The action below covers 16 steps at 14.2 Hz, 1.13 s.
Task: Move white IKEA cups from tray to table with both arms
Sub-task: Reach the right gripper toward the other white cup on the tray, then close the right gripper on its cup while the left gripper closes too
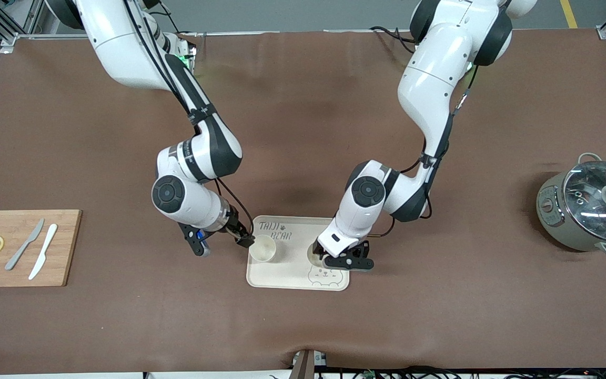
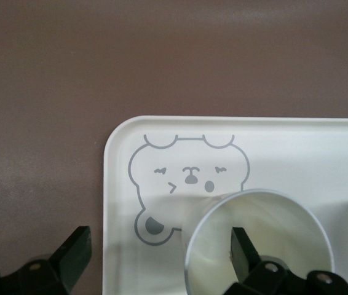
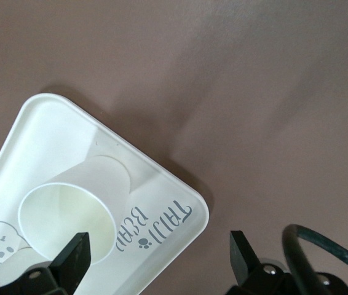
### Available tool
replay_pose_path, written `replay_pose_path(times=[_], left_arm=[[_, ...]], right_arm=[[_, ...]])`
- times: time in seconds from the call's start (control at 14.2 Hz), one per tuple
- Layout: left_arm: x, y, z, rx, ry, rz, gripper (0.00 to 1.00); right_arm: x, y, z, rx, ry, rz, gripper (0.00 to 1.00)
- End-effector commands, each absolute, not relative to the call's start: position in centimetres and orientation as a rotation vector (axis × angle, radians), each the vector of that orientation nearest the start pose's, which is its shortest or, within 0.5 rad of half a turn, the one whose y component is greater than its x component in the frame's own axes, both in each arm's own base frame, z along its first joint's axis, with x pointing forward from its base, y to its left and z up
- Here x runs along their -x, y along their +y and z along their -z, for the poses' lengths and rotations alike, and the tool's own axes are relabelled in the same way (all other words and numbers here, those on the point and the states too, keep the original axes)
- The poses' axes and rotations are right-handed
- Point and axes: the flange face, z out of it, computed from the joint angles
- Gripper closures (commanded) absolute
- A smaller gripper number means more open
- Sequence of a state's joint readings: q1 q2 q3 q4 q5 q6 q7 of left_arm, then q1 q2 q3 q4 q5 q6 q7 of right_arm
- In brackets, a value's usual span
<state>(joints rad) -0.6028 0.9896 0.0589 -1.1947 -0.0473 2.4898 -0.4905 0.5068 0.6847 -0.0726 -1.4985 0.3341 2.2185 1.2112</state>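
My right gripper's fingers are above the white cup's rim in the right wrist view, so it should lower before closing.
Two white IKEA cups stand upright on the cream bear-print tray [image 1: 287,273]. One cup [image 1: 263,248] is at the tray's edge toward the right arm's end. My right gripper [image 1: 245,241] hangs open just above it, one finger over its rim [image 3: 69,212] and the other over the table beside the tray [image 3: 45,141]. The second cup [image 1: 313,253] stands near the bear drawing, mostly hidden under my left gripper [image 1: 329,257]. That gripper [image 2: 160,246] is open astride the cup's wall [image 2: 260,239], one finger inside the cup, the other over the edge of the tray [image 2: 118,184].
A wooden cutting board [image 1: 21,247] with two knives and two lemon slices lies toward the right arm's end. A grey pot with a glass lid [image 1: 589,208] stands toward the left arm's end. Brown cloth covers the table around the tray.
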Motion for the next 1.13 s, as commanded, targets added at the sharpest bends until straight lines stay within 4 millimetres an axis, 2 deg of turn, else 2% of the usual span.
replay_pose_path(times=[0.0,0.14,0.35,0.57,0.64,0.78,0.99,1.06], left_arm=[[-66.8,-42.0,-21.7,3.243,0.082,0.468,0.00],[-66.8,-42.0,-21.8,3.244,0.082,0.471,0.06],[-66.8,-42.0,-21.7,3.243,0.082,0.468,0.29],[-66.8,-42.1,-21.9,3.245,0.082,0.472,0.39],[-66.8,-42.1,-22.0,3.245,0.082,0.472,0.45],[-66.8,-42.3,-22.3,3.246,0.084,0.477,0.53],[-66.8,-42.3,-22.4,3.248,0.080,0.478,0.65],[-66.7,-42.4,-22.4,3.249,0.073,0.475,0.73]], right_arm=[[-64.7,33.2,-26.4,2.610,1.370,-0.145,0.00],[-64.7,33.5,-26.4,2.598,1.364,-0.125,0.00],[-64.9,33.9,-25.2,2.530,1.466,-0.101,0.00],[-65.0,34.9,-24.5,2.462,1.487,-0.028,0.02],[-64.8,35.2,-24.3,2.465,1.485,-0.032,0.14],[-64.8,35.2,-24.3,2.465,1.488,-0.034,0.26],[-64.7,35.1,-24.0,2.467,1.492,-0.040,0.51],[-64.7,35.1,-23.9,2.470,1.492,-0.040,0.67]])
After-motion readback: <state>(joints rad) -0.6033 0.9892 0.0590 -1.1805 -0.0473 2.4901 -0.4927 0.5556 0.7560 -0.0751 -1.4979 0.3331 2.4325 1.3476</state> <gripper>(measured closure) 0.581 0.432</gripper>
